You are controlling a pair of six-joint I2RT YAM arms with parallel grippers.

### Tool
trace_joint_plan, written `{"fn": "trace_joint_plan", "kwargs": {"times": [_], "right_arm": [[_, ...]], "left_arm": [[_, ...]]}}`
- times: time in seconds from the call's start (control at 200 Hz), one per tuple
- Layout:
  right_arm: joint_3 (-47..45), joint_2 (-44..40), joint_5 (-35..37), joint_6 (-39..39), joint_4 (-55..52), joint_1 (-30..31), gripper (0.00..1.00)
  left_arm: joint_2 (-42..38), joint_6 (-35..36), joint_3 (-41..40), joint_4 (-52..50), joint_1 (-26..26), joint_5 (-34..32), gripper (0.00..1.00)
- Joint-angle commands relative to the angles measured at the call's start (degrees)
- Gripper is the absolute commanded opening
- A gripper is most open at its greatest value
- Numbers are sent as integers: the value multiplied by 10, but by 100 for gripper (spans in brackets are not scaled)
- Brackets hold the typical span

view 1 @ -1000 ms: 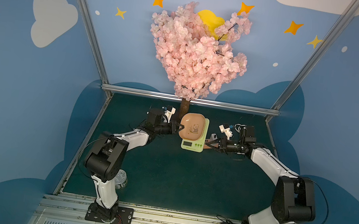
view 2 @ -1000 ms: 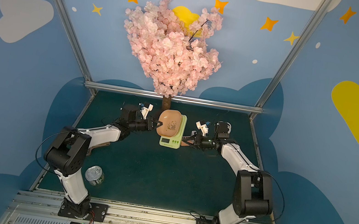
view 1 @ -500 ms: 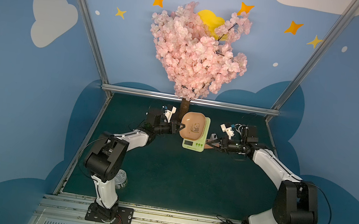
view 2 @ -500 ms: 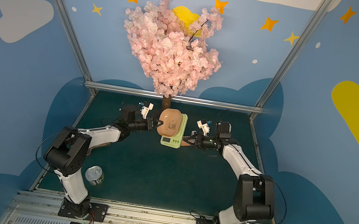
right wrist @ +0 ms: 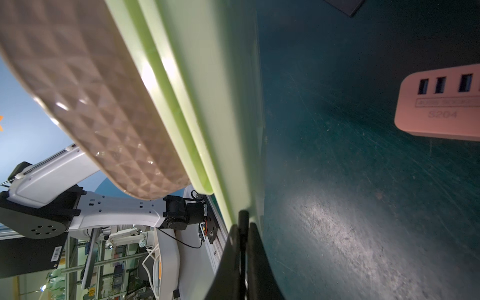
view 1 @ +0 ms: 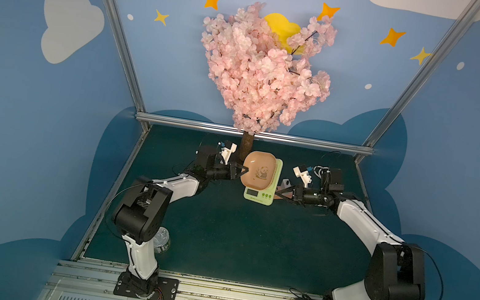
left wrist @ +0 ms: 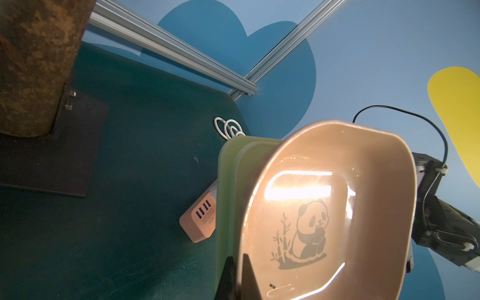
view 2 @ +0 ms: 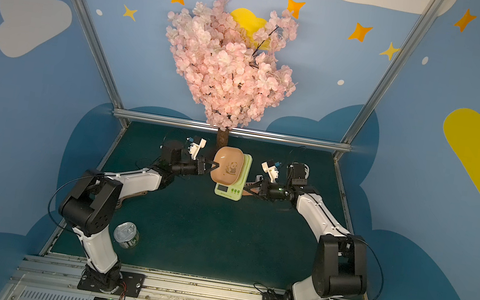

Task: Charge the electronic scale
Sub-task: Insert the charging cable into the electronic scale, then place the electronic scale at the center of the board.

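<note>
My left gripper should keep hold of the scale and lower it about 12 cm from here until it lies flat on the dark mat, as it's too early to let go while its pale green edge (view 1: 277, 175) (left wrist: 228, 195) hangs tilted above the mat.
The electronic scale (view 1: 258, 195) (view 2: 227, 190), pale green with a peach-pink panda tray (view 1: 259, 170) (left wrist: 324, 207) on top, hangs tilted above the back middle of the mat in both top views. My left gripper (view 1: 243, 169) (left wrist: 239, 276) is shut on the tray's rim, one finger inside the tray and one outside. My right gripper (view 1: 278, 192) (right wrist: 242, 230) is shut on a thin black plug (right wrist: 243, 217). The plug's tip touches the scale's green side edge (right wrist: 233, 145) near the front right corner.
An orange-pink power strip (left wrist: 198, 223) (right wrist: 439, 104) with USB ports lies on the mat just to the right of the scale. A coiled white cable (left wrist: 230, 128) lies beyond it. The tree trunk (view 1: 245, 150) stands behind the scale. A tin can (view 2: 126, 235) sits by the left arm's base.
Both grippers hold their places at the scale. The right arm's elbow has shifted slightly outward.
</note>
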Motion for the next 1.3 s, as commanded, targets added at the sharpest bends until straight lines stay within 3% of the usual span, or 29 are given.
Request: {"fn": "trace_joint_plan", "kwargs": {"times": [0.0,0.095,0.476,0.651,1.056,1.291], "right_arm": [[6,-7,27,-23,-21,7,0],[8,-6,30,-23,-20,8,0],[13,-12,42,-21,-19,15,35],[17,-21,64,-24,-31,18,47],[60,-42,118,-69,-91,25,64],[81,-58,146,-88,-116,25,68]], "left_arm": [[-16,-17,11,42,-9,49,4],[-15,-15,9,33,-9,39,4],[-15,0,2,-29,-19,-17,4],[-19,5,2,-64,-24,-41,4],[-23,15,-6,-140,-37,-94,4],[-24,21,-1,-212,-41,-155,4]]}}
